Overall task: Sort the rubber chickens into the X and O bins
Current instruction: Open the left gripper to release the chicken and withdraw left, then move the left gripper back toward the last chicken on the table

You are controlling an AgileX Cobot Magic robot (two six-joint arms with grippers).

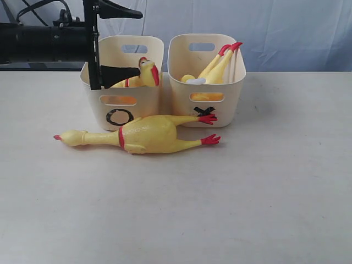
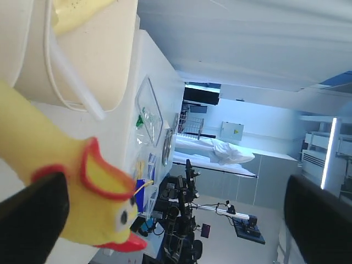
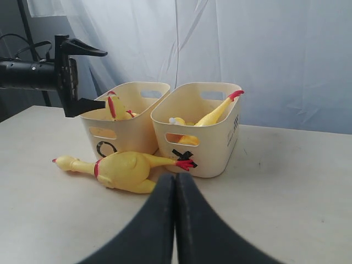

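The rubber chicken is lying down. My left gripper next needs to grab it by its long neck [image 1: 102, 139] beside the red collar [image 1: 121, 137] to sort it into its bin.
One rubber chicken [image 1: 146, 135] lies on its side on the table in front of both bins, head to the left; it also shows as the lying chicken [image 3: 124, 169]. A second chicken [image 1: 147, 74] sits in the O bin [image 1: 143, 107] with its head above the rim. A third chicken [image 1: 217, 66] is in the X bin [image 1: 220, 110], red feet sticking up. My left gripper [image 1: 141, 42] stands wide open over the O bin, its lower finger beside that chicken's head [image 2: 99, 198]. My right gripper [image 3: 176, 179] is shut and empty, high over the table before the bins.
The two bins stand side by side, touching, at the back of the white table [image 1: 264, 187]. A pale curtain [image 1: 286, 27] hangs behind them. The left arm [image 1: 44, 41] reaches in from the left at rim height.
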